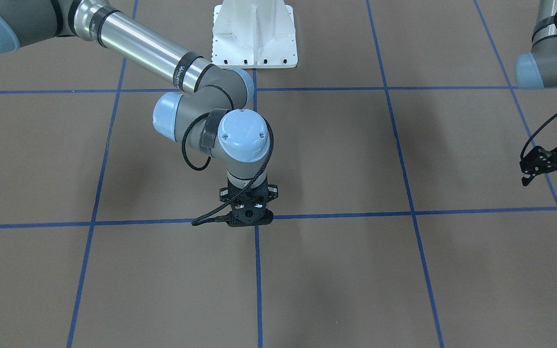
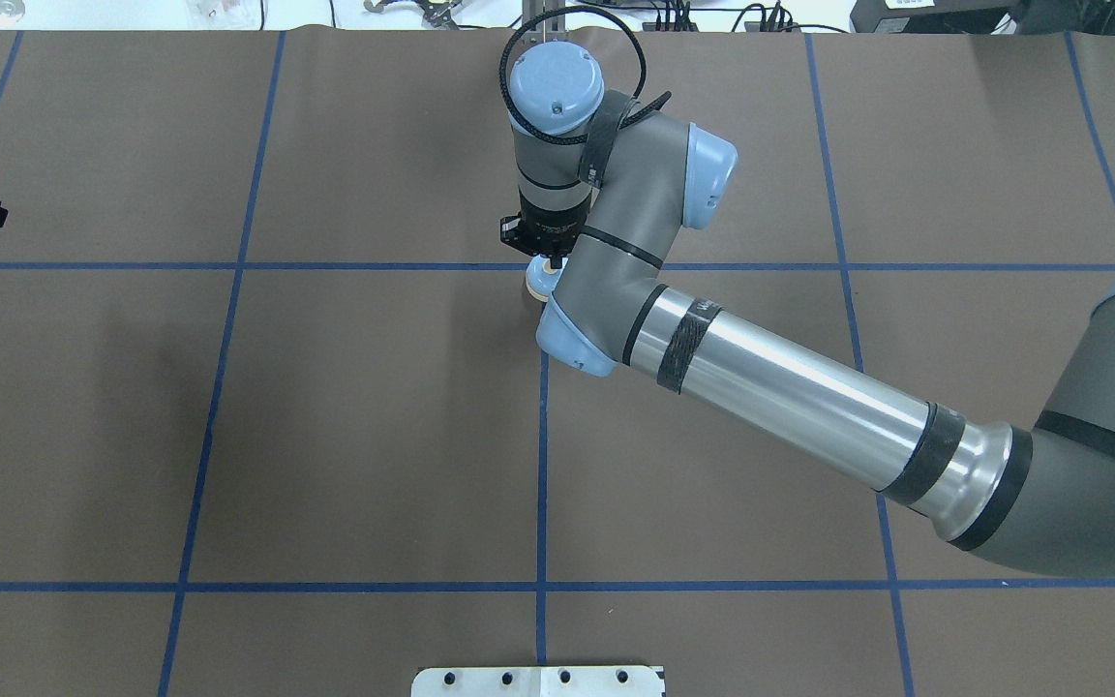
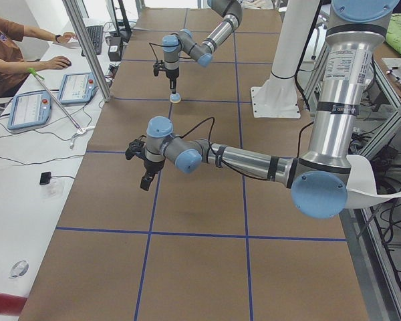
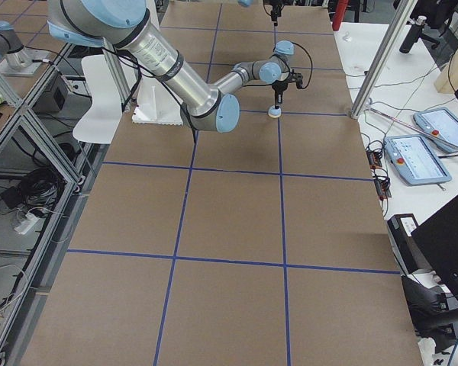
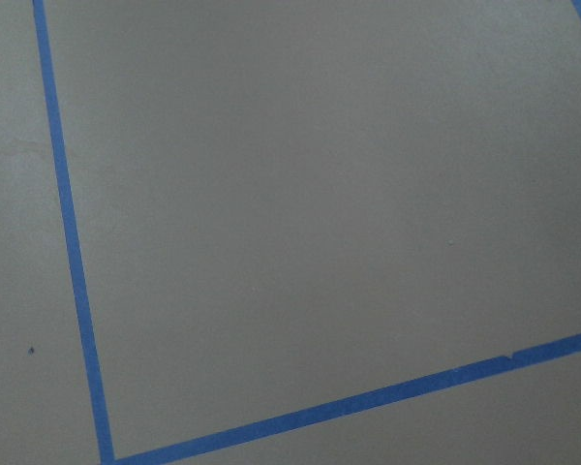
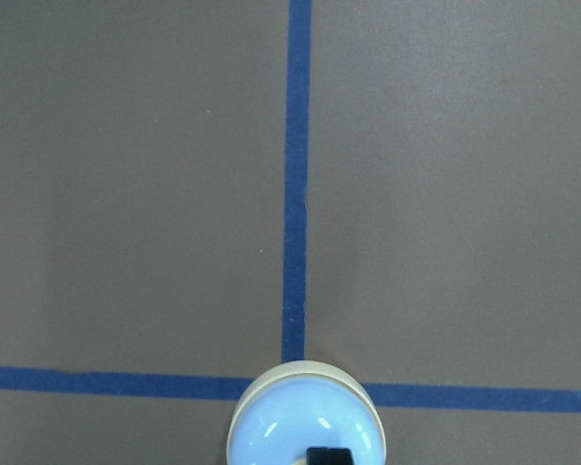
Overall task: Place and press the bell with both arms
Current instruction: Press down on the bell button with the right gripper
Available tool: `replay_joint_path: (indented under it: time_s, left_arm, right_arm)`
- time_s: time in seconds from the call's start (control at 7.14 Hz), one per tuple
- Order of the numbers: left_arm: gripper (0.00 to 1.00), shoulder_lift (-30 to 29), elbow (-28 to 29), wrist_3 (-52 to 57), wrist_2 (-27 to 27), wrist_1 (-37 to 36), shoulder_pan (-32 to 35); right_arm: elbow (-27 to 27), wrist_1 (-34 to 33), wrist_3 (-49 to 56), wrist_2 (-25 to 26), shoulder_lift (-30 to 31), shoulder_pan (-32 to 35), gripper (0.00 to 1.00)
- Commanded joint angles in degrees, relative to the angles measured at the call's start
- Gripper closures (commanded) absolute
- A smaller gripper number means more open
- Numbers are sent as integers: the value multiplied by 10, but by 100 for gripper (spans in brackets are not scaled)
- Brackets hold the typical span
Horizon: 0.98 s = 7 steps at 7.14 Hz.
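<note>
I should move my right gripper away from the bell next, and the bell will stay on the table, because my closed fingers only touch its button from above.
The light-blue bell with its cream rim is at the crossing of two blue tape lines in the middle of the table. It also shows in the right wrist view and both side views. My right gripper points straight down onto its top, jaws shut on the bell's button; one black fingertip shows there. In the front view the right gripper hides the bell. My left gripper is open and empty, hovering far off at the table's left side.
The white bolted pedestal stands at the robot's edge of the table. Blue tape lines divide the brown table top. A person sits at a side bench with control tablets, beyond an aluminium post.
</note>
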State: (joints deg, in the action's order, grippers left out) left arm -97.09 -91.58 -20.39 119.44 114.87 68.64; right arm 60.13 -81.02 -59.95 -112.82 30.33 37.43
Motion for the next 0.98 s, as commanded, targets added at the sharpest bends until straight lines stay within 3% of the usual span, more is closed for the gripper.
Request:
replay_joint_path:
  time_s: [0.0, 0.42, 0.56, 0.7, 0.84]
  left_arm:
    - [0, 1, 0, 0, 0, 0, 0]
    - [0, 1, 0, 0, 0, 0, 1]
    - [0, 1, 0, 1, 0, -1, 4]
    - [0, 1, 0, 1, 2, -1, 7]
    - [0, 16, -2, 21, 13, -1, 20]
  right_arm:
    - [-1, 0, 0, 6, 1, -2, 100]
    - [14, -2, -2, 2, -2, 15, 100]
    - [21, -7, -2, -5, 0, 22, 28]
    - [64, -13, 1, -13, 22, 29, 0]
    - [103, -52, 17, -41, 46, 54, 0]
